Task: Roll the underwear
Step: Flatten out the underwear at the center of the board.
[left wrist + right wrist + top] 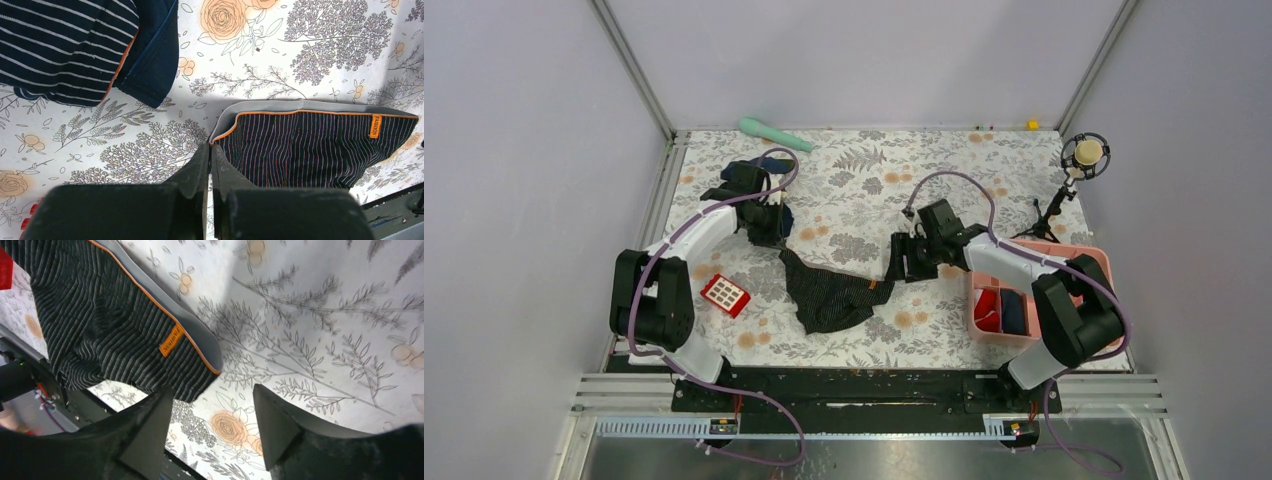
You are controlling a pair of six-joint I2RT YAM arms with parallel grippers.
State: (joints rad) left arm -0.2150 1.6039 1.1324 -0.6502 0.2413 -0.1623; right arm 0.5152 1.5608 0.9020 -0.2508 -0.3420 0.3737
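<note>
The robot's right gripper will next pick up the underwear by the waistband corner at the tag end (891,284) (216,369), and that will spread the underwear flat for rolling.
The underwear (829,290) is black with fine stripes, a grey waistband edged in orange and a small orange tag (876,284). It lies partly spread in the middle of the table. My left gripper (780,245) is shut on the left corner of its waistband, seen in the left wrist view (210,150) with the cloth (310,150) stretching right to the tag (375,126). My right gripper (896,265) is open and empty, just past the tag end. In the right wrist view (212,390) the underwear (90,325) lies beside the left finger.
A navy garment with white stripes (65,45) lies behind the left gripper. A red keypad (725,294) sits left of the underwear. A pink basket (1084,262) at the right holds a red cloth roll (986,305). A teal object (774,133) and a microphone stand (1079,160) are at the back.
</note>
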